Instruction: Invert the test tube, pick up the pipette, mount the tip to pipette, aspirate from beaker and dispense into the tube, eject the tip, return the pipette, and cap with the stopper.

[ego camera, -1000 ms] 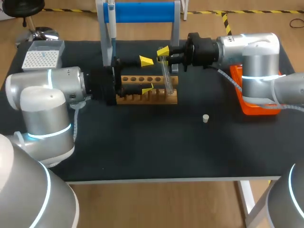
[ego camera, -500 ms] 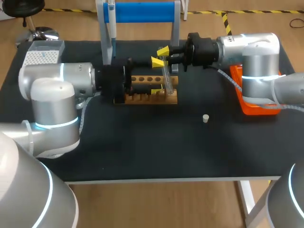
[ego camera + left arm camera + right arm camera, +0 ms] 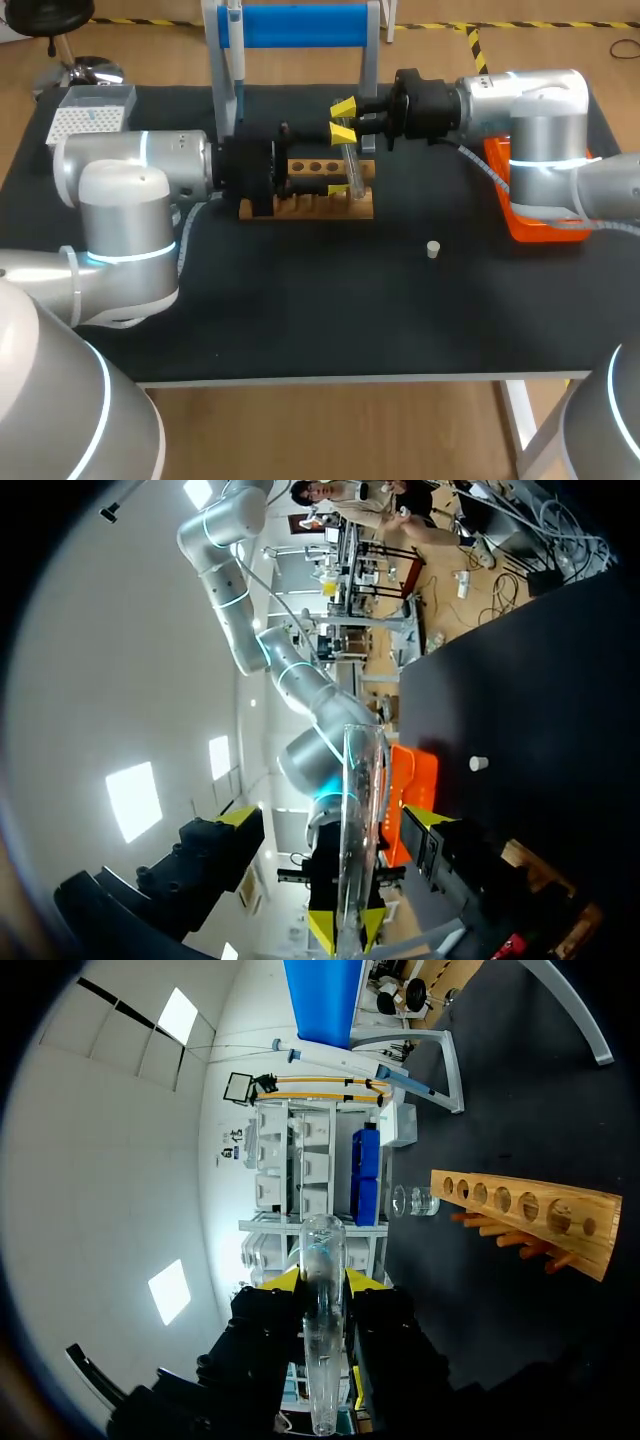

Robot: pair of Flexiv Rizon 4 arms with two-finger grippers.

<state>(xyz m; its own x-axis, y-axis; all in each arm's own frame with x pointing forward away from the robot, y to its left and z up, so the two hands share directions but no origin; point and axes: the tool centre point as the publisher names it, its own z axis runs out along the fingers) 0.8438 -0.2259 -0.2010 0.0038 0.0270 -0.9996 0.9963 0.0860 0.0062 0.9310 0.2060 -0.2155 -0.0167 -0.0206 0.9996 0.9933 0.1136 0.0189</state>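
The clear test tube needs to be turned upside down into the wooden rack, so my left gripper will next grab the tube by its open-mouthed half.
A clear test tube is level over the wooden rack, its back end held by my right gripper, which is shut on it. In the right wrist view the tube sits between the yellow tips of the right gripper. My left gripper is open, its fingers on either side of the tube's middle without touching it. The left wrist view shows the tube in the gap between the left fingers. The white stopper lies on the mat. A pipette hangs on the blue stand.
A white tip box sits at the back left. An orange tray lies under my right arm. A glass beaker stands beyond the rack's end. The blue stand rises behind the rack.
My left arm has moved right along the rack until its open fingers bracket the tube, and they have narrowed slightly. The right arm and tube have stayed still.
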